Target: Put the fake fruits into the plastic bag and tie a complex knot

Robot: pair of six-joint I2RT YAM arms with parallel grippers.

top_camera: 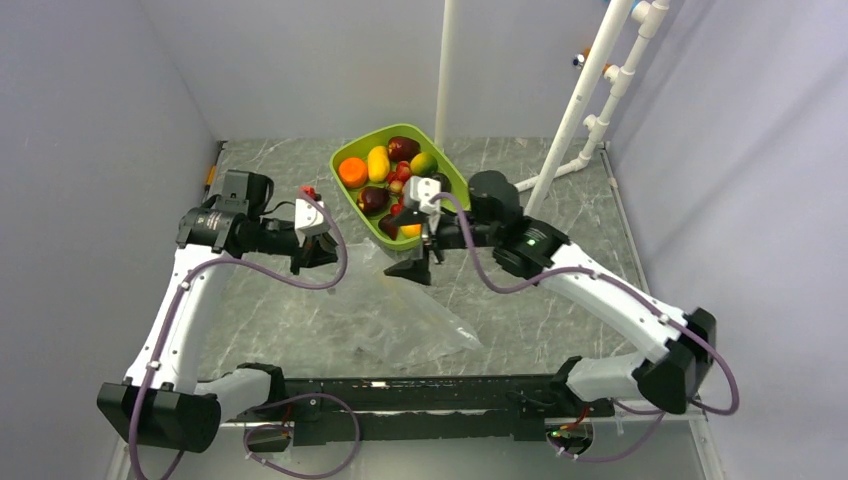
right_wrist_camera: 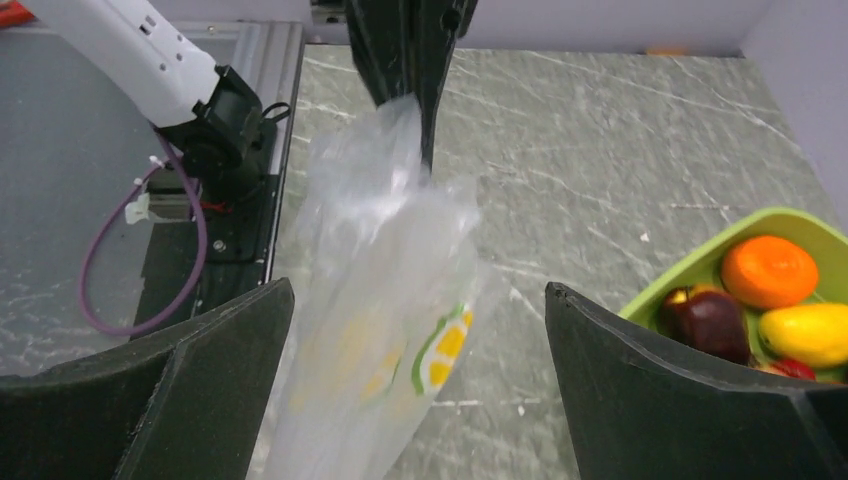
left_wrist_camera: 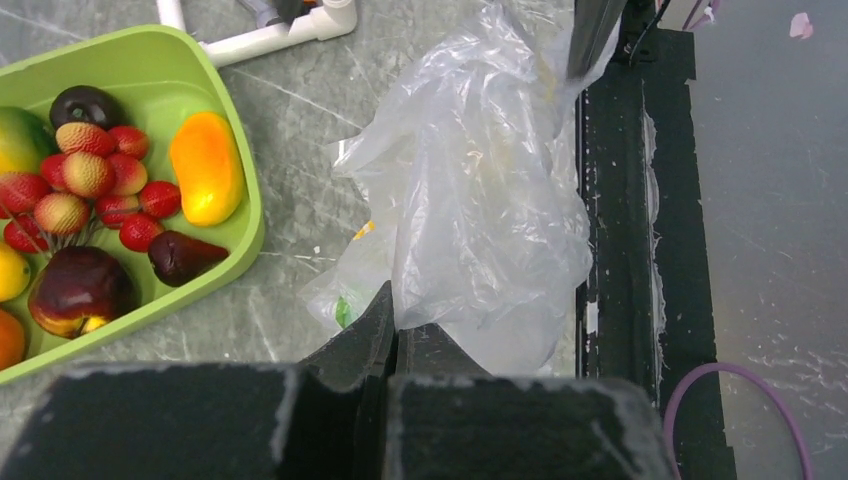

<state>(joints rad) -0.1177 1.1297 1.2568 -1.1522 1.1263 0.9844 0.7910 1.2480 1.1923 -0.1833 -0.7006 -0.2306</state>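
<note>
My right gripper grabs the plastic bag by its bunched corner next, leaving the rest free to open for the fruits.
The fake fruits [top_camera: 390,175] lie in the lime green tray [top_camera: 455,172] at the back middle: an orange [right_wrist_camera: 768,270], a yellow-orange oblong [left_wrist_camera: 207,167], maroon ones [left_wrist_camera: 80,290] and red berries [left_wrist_camera: 90,185]. The clear plastic bag [top_camera: 420,310] is held up over the table in front of the tray and looks empty. My left gripper [left_wrist_camera: 400,315] is shut on one edge of the bag [left_wrist_camera: 480,200], lifting it. My right gripper [right_wrist_camera: 415,288] is wide open with the bag [right_wrist_camera: 380,300] hanging between its fingers. No knot shows.
A white pipe frame [top_camera: 585,100] and a white pole [top_camera: 445,70] stand behind the tray. A black rail [top_camera: 430,385] runs along the near table edge, close to the bag in the left wrist view [left_wrist_camera: 625,250]. Grey walls close the sides.
</note>
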